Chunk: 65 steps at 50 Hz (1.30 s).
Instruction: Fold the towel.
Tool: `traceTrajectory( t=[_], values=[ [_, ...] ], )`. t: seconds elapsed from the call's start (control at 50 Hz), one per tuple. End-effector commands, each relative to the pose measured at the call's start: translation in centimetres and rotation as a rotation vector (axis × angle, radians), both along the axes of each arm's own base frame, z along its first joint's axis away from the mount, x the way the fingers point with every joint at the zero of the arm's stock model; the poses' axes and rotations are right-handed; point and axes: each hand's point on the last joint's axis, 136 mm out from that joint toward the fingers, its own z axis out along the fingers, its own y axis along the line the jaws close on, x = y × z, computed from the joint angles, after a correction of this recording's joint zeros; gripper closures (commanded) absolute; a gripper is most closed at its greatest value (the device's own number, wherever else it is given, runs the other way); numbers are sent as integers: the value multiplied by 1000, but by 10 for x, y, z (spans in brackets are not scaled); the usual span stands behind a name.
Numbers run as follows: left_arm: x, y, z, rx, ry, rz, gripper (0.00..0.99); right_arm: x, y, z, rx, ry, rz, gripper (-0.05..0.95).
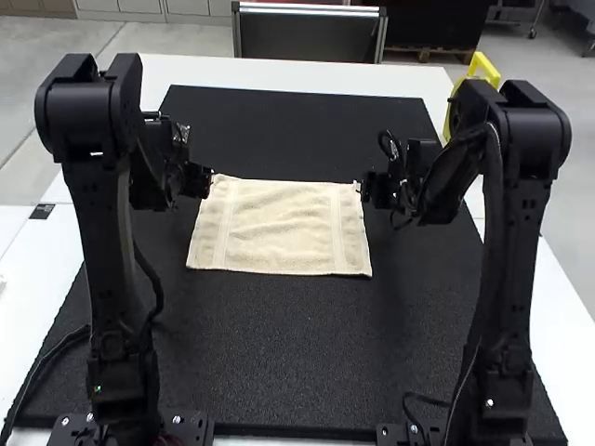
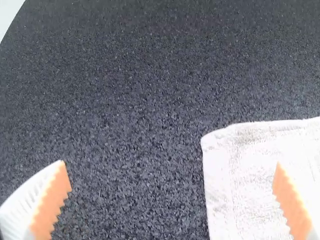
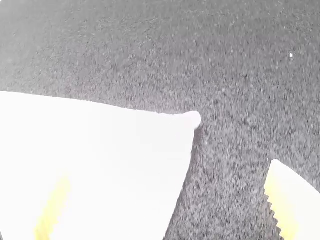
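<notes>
My left gripper needs to fold the towel onto its opposite long edge (image 1: 279, 271), so it should next grab the towel by its corner (image 1: 218, 179) beside the towel's woven band.
The cream towel (image 1: 279, 228) lies spread and roughly rectangular on the black mat, with slight wrinkles in its middle. At its far left corner is my left gripper (image 1: 203, 179); at the far right corner is my right gripper (image 1: 364, 188). In the left wrist view the left gripper (image 2: 172, 197) stands open, one finger over the towel (image 2: 255, 185) and the other over the mat, with the corner between them. The right wrist view has the right gripper (image 3: 165, 200) open in the same way around another corner of the towel (image 3: 110, 155).
A black mat (image 1: 279, 362) covers most of the white table (image 1: 307, 72). Behind the right arm, a yellow object (image 1: 479, 70) stands at the mat's far right edge. Bare mat surrounds the towel on its near and far sides.
</notes>
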Motion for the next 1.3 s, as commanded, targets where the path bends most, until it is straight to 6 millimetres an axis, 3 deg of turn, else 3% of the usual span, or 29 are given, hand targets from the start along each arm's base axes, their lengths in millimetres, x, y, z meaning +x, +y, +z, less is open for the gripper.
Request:
traceTrajectory(
  t=[0.0, 0.48, 1.28],
  values=[
    [15, 0, 13, -3, -34, -18, 41, 10, 8, 9, 17, -26, 16, -7],
    [21, -3, -12, -29, 78, -36, 46, 24, 16, 2, 34, -16, 17, -5],
    [31, -20, -29, -38, 97, -83, 48, 33, 31, -9, 32, 0, 41, -3]
  ],
)
